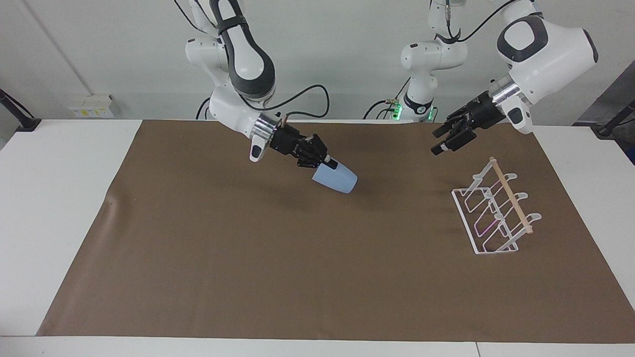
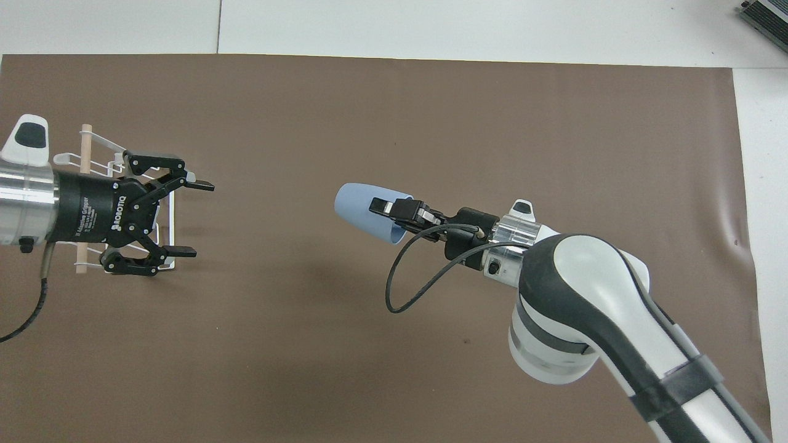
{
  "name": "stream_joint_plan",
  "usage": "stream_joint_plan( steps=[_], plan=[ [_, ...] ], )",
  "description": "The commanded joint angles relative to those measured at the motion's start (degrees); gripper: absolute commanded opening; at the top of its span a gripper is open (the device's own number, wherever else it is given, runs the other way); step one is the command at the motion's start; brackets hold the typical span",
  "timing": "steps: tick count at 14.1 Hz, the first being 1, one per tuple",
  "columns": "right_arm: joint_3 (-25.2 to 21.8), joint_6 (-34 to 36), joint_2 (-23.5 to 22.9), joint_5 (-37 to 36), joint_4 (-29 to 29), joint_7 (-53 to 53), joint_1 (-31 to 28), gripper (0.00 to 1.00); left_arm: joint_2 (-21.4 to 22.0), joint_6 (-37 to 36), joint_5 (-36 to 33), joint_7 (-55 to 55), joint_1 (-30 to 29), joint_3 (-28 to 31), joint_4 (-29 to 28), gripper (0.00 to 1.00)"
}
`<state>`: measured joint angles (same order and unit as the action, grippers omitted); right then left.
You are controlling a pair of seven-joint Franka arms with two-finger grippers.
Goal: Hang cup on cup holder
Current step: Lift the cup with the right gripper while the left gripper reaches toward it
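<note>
The fingers of my right gripper already cover the pale blue cup's rim, so my left gripper next needs to grab the cup's free base end [image 2: 352, 202] to hang the cup.
The pale blue cup [image 1: 337, 179] hangs tilted in the air over the middle of the brown mat, base pointing toward the left arm's end of the table; it also shows in the overhead view [image 2: 360, 209]. My right gripper [image 1: 329, 163] [image 2: 386, 207] is shut on its rim. The white wire cup holder [image 1: 493, 213] with its wooden rod stands on the mat at the left arm's end. My left gripper [image 1: 443, 143] [image 2: 197, 218] is open and empty in the air, above the holder's edge, pointing at the cup. It partly covers the holder [image 2: 85, 136] from above.
The brown mat [image 1: 297, 272] covers most of the white table. A grey device [image 2: 766, 15] lies at the table's corner farthest from the robots, at the right arm's end. A cable loops above my right wrist [image 2: 400, 289].
</note>
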<state>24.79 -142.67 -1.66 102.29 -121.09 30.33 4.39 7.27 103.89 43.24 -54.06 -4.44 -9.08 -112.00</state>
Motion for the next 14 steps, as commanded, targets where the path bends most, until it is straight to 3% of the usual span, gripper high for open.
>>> stream_joint_plan(
  steps=[1,8,14],
  plan=[
    [2.18,-0.41,1.21,3.44,0.95,1.05,-0.79,0.00,1.70,7.53,2.46,-2.70,4.43,0.20,-3.83,1.00],
    [8.69,-2.17,3.41,11.16,1.12,0.96,-0.87,0.00,-0.24,15.81,3.08,-7.28,11.56,0.11,-5.86,1.00],
    [10.28,-3.49,3.85,16.71,1.39,0.96,-0.87,0.00,-0.24,13.37,3.08,-7.81,11.56,0.11,-5.16,1.00]
  ],
)
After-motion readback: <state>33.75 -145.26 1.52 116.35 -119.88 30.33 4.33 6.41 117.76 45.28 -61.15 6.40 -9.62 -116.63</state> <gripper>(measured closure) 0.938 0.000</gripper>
